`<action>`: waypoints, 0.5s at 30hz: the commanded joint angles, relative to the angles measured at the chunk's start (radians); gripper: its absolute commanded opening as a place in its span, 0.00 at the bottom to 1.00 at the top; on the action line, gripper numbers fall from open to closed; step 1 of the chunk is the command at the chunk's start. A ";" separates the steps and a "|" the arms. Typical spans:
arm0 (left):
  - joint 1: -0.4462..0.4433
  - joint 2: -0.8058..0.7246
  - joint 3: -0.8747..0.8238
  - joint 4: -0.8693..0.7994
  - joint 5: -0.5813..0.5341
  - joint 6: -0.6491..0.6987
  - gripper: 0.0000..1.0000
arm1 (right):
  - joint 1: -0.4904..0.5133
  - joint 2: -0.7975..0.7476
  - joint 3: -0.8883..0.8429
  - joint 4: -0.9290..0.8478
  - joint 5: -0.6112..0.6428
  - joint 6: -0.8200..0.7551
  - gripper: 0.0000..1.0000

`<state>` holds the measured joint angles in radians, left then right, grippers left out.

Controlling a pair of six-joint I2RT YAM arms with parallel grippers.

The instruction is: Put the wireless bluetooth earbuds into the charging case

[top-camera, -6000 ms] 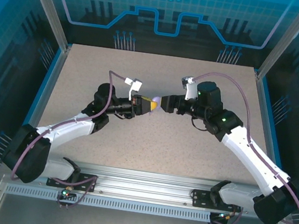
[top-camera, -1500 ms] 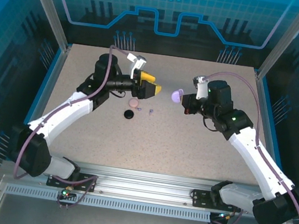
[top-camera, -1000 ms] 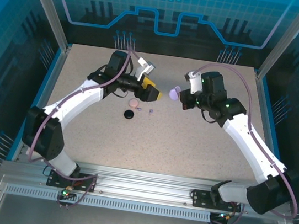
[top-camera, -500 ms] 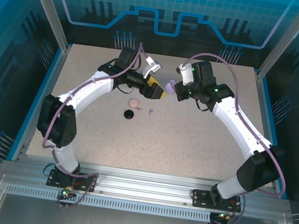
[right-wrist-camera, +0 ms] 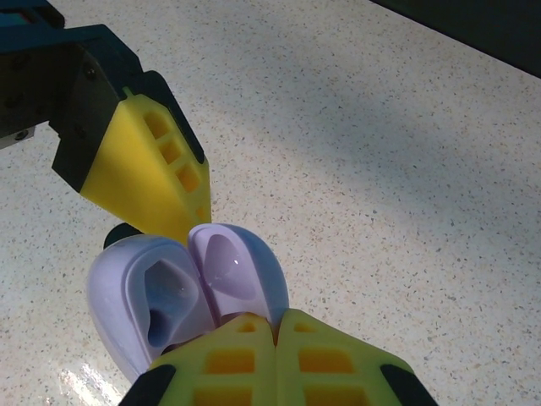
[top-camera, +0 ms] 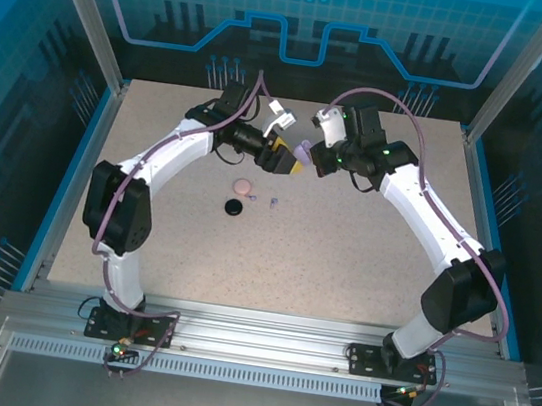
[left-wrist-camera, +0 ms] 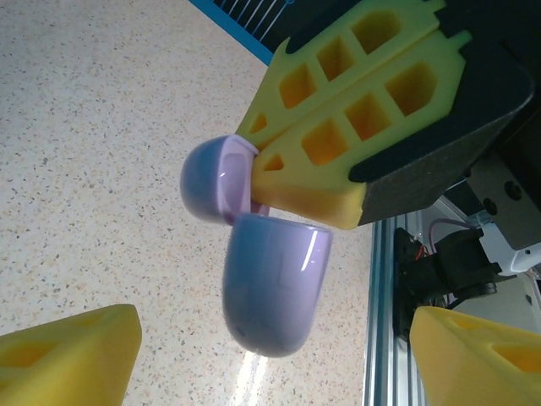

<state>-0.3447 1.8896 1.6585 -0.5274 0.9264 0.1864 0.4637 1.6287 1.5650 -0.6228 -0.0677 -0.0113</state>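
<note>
The left gripper takes hold of the charging case by opposite sides of its body point(top-camera: 302, 154) point(left-wrist-camera: 275, 288) next, so its lid and hollow stay open for the earbuds.
An open lavender charging case point(left-wrist-camera: 275, 292) hangs in the air, its body downward and its lid point(left-wrist-camera: 215, 178) hinged up. My right gripper point(right-wrist-camera: 276, 320) is shut on the lid point(right-wrist-camera: 241, 266), with the hollow body point(right-wrist-camera: 148, 296) beside it. My left gripper point(left-wrist-camera: 272, 326) is open, one yellow finger on each side of the case body without touching it. From above, both grippers meet over the table's back middle, left point(top-camera: 290, 163) and right point(top-camera: 310, 158), with the case point(top-camera: 303, 152) between them. A tiny lavender earbud point(top-camera: 273, 202) lies on the table below.
A round pale pink case point(top-camera: 244, 186) and a round black case point(top-camera: 234, 206) sit on the speckled table point(top-camera: 363, 266), near the earbud. Blue side walls and the back panel border the table. The metal rail point(top-camera: 254, 327) runs along the near edge.
Both arms have swung toward the back middle and drawn together. The right gripper carried the lavender case along, and the left gripper's fingers now flank it, much wider apart than before.
</note>
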 commanded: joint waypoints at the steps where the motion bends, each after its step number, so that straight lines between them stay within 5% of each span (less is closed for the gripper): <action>1: 0.016 0.020 0.033 -0.041 0.074 0.024 0.82 | -0.011 0.014 0.034 -0.030 -0.033 -0.021 0.00; 15: 0.021 0.040 0.056 -0.057 0.103 0.028 0.71 | -0.011 0.016 0.032 -0.024 -0.063 -0.010 0.00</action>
<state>-0.3302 1.9068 1.6772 -0.5571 0.9863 0.1913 0.4637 1.6295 1.5654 -0.6361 -0.1089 -0.0196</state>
